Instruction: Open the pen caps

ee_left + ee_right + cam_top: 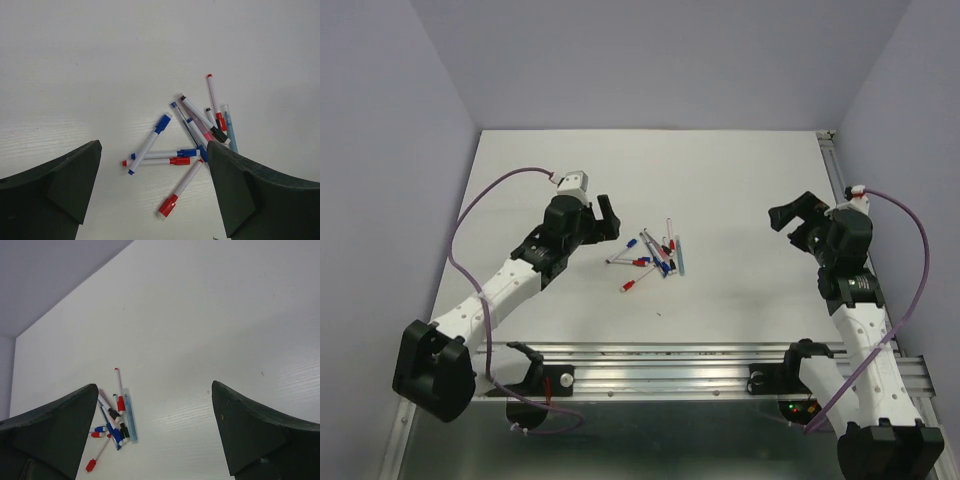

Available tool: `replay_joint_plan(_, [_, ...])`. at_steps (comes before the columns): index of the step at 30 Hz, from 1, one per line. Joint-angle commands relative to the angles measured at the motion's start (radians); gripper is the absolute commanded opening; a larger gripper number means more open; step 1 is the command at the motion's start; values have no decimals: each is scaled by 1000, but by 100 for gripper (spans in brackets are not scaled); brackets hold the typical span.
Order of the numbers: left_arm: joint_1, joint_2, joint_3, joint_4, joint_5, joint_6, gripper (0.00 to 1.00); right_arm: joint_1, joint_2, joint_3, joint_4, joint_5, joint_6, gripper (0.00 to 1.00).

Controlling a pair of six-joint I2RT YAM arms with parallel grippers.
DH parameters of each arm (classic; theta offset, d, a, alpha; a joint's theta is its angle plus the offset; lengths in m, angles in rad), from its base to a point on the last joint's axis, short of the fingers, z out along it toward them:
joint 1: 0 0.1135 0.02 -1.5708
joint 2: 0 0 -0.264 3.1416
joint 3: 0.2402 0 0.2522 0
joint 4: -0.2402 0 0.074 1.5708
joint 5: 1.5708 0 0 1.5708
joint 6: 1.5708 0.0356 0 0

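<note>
Next, my left gripper reaches down and grabs the blue-capped pen by its white body [145, 149], which leaves the blue cap [163, 123] free for my right gripper to open.
Several thin pens [655, 258] lie in a loose pile mid-table, with white or clear barrels and their pen caps in red, blue and black. In the left wrist view a red cap [168, 205] lies nearest, and a blue cap [163, 123] and a black cap [218, 134] lie farther off. My left gripper [608, 222] hovers just left of the pile, open [154, 146] and holding nothing. Far to the right of the pile, my right gripper [790, 225] is open [154, 386] and empty. From there the pens [117, 415] show at lower left.
A metal rail [670, 365] runs along the table's near edge and another [835, 170] along its right side. Purple cables [470, 215] loop off both arms. Lilac walls close in the back and sides. A small dark speck [660, 316] lies in front of the pile.
</note>
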Motion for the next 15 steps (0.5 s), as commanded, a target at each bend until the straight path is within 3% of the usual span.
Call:
replay_joint_plan(1, [1, 63, 18, 72, 79, 90, 99, 2, 5, 11, 122, -20, -22, 100])
replay_joint_plan(5, [0, 187, 33, 69, 117, 109, 99, 2, 28, -17, 144, -27, -10, 100])
replay_joint_plan(8, [1, 253, 64, 68, 175, 143, 97, 2, 77, -2, 123, -148, -68, 100])
replay_joint_plan(15, [-4, 354, 95, 71, 225, 185, 93, 2, 142, -6, 104, -123, -67, 100])
